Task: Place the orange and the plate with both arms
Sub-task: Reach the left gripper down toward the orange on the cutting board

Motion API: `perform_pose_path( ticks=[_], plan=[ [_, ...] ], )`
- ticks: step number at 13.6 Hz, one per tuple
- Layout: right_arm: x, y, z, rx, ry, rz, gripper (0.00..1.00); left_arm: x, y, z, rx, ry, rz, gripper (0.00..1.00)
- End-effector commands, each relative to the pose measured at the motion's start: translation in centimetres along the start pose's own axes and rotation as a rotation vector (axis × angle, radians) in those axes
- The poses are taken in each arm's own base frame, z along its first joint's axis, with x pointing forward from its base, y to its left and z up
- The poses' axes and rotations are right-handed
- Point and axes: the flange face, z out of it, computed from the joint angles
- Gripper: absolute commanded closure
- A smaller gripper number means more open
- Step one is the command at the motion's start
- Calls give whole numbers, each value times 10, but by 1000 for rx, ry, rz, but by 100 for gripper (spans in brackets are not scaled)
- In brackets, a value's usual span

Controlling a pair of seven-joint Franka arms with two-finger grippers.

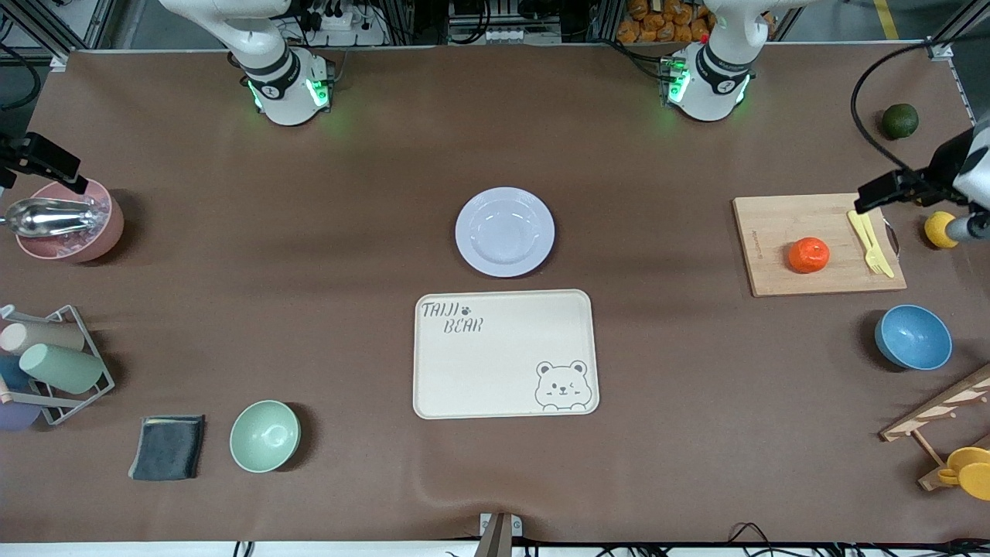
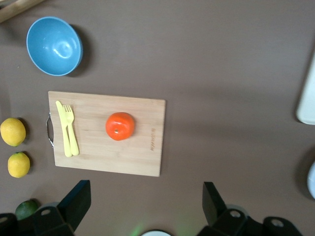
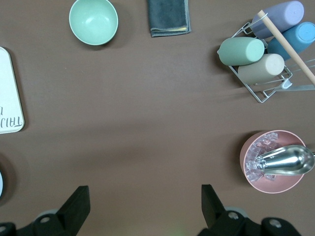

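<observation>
My left gripper will next grab the orange (image 1: 809, 254) by its round sides. It will then put it on the empty plate (image 1: 505, 232).
The orange (image 1: 809, 254) sits on a wooden cutting board (image 1: 773, 232) toward the left arm's end of the table. It also shows in the left wrist view (image 2: 120, 126). The plate (image 1: 504, 231) lies empty at the table's middle, just farther from the front camera than the cream bear tray (image 1: 495, 371). My left gripper (image 2: 146, 199) is open and empty, high over bare table beside the board. My right gripper (image 3: 145, 201) is open and empty, high over bare table near the pink bowl (image 3: 273, 162).
A yellow fork and knife (image 1: 872, 242) lie on the board. Nearby are two lemons (image 1: 940, 229), a dark green fruit (image 1: 900, 121), a blue bowl (image 1: 913, 336) and a wooden rack (image 1: 940, 414). At the right arm's end are a cup rack (image 1: 54, 367), a grey cloth (image 1: 168, 446) and a mint bowl (image 1: 264, 435).
</observation>
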Motion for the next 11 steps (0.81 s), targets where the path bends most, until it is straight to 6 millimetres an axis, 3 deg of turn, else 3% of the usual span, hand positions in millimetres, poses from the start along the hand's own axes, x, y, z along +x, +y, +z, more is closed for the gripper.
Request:
perform_pose_path(
  ticks=[1,4,8,11],
  plan=[
    [3,-1,-6,18,10,5,0,-8,-34,60,15,17,-37,0],
    [4,-5,-3,18,1,-1,0,-13,-67,126,5,22,-53,0],
    [4,-2,-3,18,1,4,0,-27,-93,227,-12,61,-38,0],
    [4,-3,-3,18,1,2,0,-22,-101,271,-27,33,-46,0]
  ],
)
